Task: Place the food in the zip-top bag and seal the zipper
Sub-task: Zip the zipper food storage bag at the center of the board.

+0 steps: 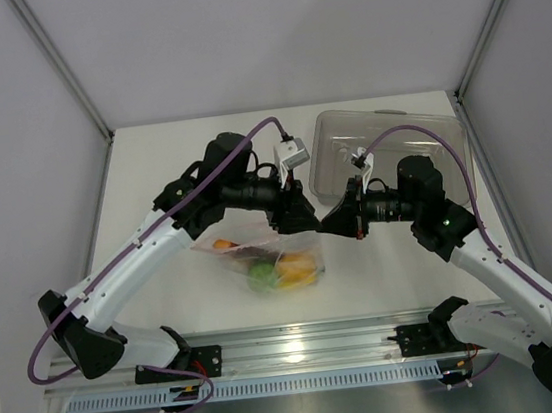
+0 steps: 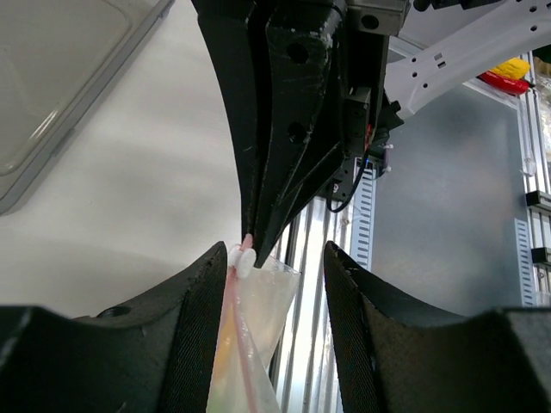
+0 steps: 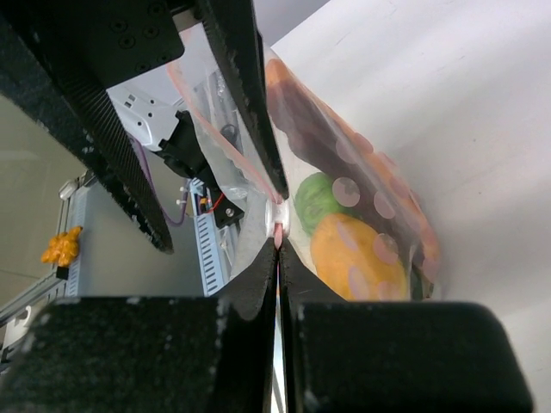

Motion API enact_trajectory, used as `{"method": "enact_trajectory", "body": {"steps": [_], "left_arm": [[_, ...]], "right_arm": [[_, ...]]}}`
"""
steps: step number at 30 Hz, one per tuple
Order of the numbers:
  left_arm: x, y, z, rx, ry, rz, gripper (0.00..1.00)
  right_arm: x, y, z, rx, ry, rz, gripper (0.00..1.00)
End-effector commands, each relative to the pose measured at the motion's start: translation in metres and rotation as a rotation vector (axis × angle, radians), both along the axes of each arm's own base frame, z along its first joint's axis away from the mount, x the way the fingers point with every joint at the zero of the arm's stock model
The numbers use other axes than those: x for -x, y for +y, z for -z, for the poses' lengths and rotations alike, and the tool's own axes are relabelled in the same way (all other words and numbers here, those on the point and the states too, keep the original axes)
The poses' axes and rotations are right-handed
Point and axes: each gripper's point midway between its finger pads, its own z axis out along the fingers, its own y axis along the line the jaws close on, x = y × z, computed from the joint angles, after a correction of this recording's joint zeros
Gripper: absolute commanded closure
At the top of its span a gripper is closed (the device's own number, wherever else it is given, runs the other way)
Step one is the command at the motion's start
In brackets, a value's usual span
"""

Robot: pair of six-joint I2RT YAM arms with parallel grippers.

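Note:
I will next grab the white slider [image 2: 242, 259] with my left gripper and slide it to seal the zipper, while my right gripper holds the end of the zipper.
The zip-top bag [image 1: 262, 257] lies between the two arms with food inside: a green lime [image 1: 262, 278] and a yellow fruit [image 1: 300, 269]. My right gripper [image 3: 278, 242] is shut on the end of the pink zipper [image 3: 278, 231], just past the white slider [image 3: 281, 215]. The lime [image 3: 317, 200] and yellow fruit [image 3: 353, 256] show through the plastic. My left gripper [image 2: 275, 255] is open, its jaws on either side of the bag [image 2: 258, 327]. The zipper [image 2: 238, 331] and slider [image 2: 242, 259] lie against its left finger. The right gripper [image 2: 253, 239] pinches the strip there.
A rigid clear tray [image 1: 389, 142] stands at the back right, just behind the right arm. Its corner shows at the top left of the left wrist view [image 2: 60, 95]. The metal rail [image 1: 294, 350] runs along the near edge.

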Motion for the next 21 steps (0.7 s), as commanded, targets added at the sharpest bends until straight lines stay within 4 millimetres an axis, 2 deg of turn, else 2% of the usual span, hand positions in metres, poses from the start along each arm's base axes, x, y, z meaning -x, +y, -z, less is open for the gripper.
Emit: {"method": "enact_trajectory", "body": {"steps": [1,8,11,15,21], "left_arm": [[-0.008,0.004,-0.019,0.060,-0.085,-0.019,0.48],[-0.015,0.004,-0.014,0.054,-0.068,-0.011,0.48],[-0.009,0.002,-0.007,0.045,-0.036,0.028,0.51],[-0.002,0.002,0.004,0.034,0.007,0.069,0.56],[0.007,0.002,0.009,0.034,0.030,0.128,0.66]], "right_arm": [[0.002,0.002,-0.022,-0.038,-0.064,-0.031,1.00],[0.004,0.001,-0.027,-0.046,-0.071,-0.035,1.00],[0.004,0.000,-0.027,-0.044,-0.072,-0.031,1.00],[0.004,0.000,-0.029,-0.049,-0.075,-0.030,1.00],[0.004,0.001,-0.030,-0.051,-0.076,-0.030,1.00]]}}
